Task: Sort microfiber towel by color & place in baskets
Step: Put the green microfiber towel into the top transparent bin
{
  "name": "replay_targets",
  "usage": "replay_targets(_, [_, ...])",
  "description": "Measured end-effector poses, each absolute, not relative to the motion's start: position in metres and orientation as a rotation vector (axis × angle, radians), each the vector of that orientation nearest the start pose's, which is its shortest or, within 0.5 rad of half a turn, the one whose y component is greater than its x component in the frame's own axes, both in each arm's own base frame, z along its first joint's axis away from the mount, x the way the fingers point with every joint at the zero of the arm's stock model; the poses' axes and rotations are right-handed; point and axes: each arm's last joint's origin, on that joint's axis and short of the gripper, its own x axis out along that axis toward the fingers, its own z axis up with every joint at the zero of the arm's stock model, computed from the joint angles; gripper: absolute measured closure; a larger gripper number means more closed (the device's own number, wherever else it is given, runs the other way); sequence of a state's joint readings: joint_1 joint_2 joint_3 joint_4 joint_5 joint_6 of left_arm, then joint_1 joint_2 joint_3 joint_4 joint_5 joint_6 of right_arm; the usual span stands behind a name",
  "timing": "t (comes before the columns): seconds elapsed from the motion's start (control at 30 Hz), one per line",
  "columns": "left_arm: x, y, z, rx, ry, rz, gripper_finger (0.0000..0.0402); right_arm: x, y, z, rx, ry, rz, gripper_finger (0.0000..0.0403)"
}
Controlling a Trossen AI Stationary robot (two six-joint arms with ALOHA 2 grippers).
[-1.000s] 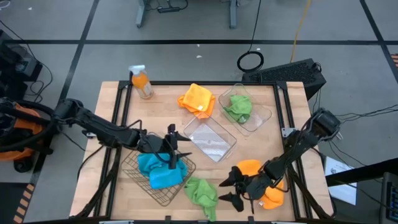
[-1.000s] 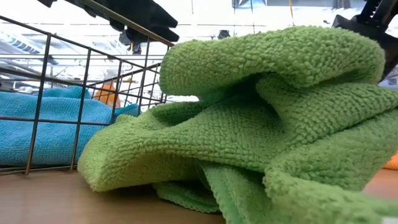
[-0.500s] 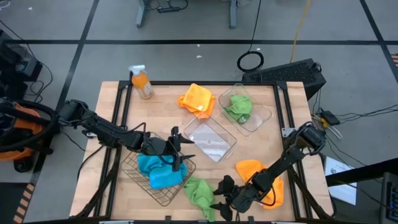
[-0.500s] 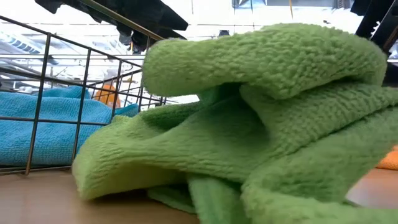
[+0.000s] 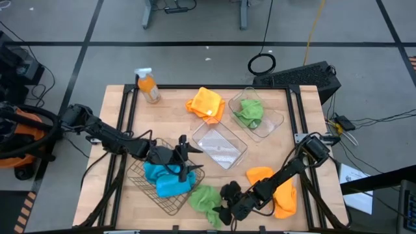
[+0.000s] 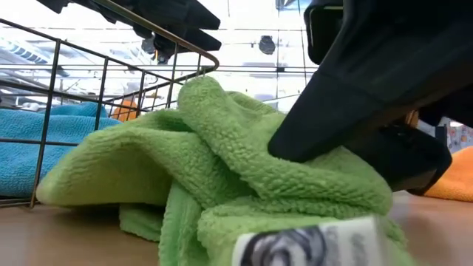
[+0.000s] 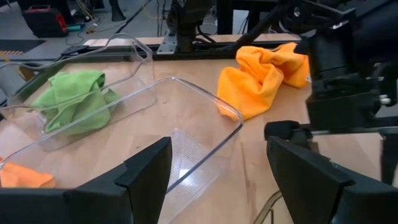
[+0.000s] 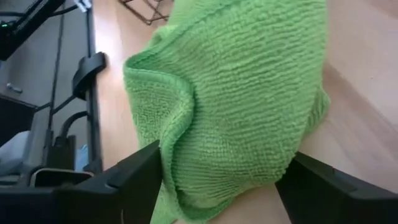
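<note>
The right gripper picks up the green towel by its bunched fold next, to sort it into the basket for its color.
A green towel lies bunched on the table by the near edge, and it fills the low view. My right gripper is open, with its fingers on either side of that towel. My left gripper is open and hovers over the wire-mesh basket, which holds one blue towel. A second green towel sits in one clear tub. One orange towel lies near the far edge. The other orange towel lies beside my right arm. My right gripper straddles the green towel's bunched right side, coming from the table's right and slanting down. One dark finger lies on top of the folds and dents them in. The towel rests on the table.
The second clear tub stands at mid-table with nothing in it, and it shows in the left wrist view. An orange spray bottle stands at the far left corner. Dark rails run along the table's left and right sides.
My right gripper has moved toward the table's left along the near edge and come down over the green towel. The towel has been pushed toward the wire basket, and its high fold has been flattened into a lower heap.
</note>
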State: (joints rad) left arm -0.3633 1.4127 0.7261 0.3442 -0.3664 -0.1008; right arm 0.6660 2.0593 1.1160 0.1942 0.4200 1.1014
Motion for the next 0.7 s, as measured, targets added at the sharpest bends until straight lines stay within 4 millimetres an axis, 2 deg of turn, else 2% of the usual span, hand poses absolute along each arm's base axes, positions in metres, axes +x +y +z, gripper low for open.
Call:
replay_targets(0.2, [0.2786,-0.099,0.2243,0.021,0.311,0.006,0.0132,0.3263,0.2377,0.108,0.691,0.678,-0.185,0.018])
replay_targets(0.4, [0.2788,-0.099,0.2249,0.018,0.305,0.006,0.0132,0.3243,0.2348,0.1052,0.694,0.704,-0.226,0.0281])
replay_targets(0.6, [0.2788,-0.099,0.2249,0.018,0.305,0.006,0.0132,0.3239,0.2358,0.1052,0.688,0.737,-0.191,0.0385])
replay_targets(0.7, [0.2788,-0.099,0.2249,0.018,0.305,0.006,0.0132,0.323,0.2373,0.106,0.682,0.739,-0.18,0.039])
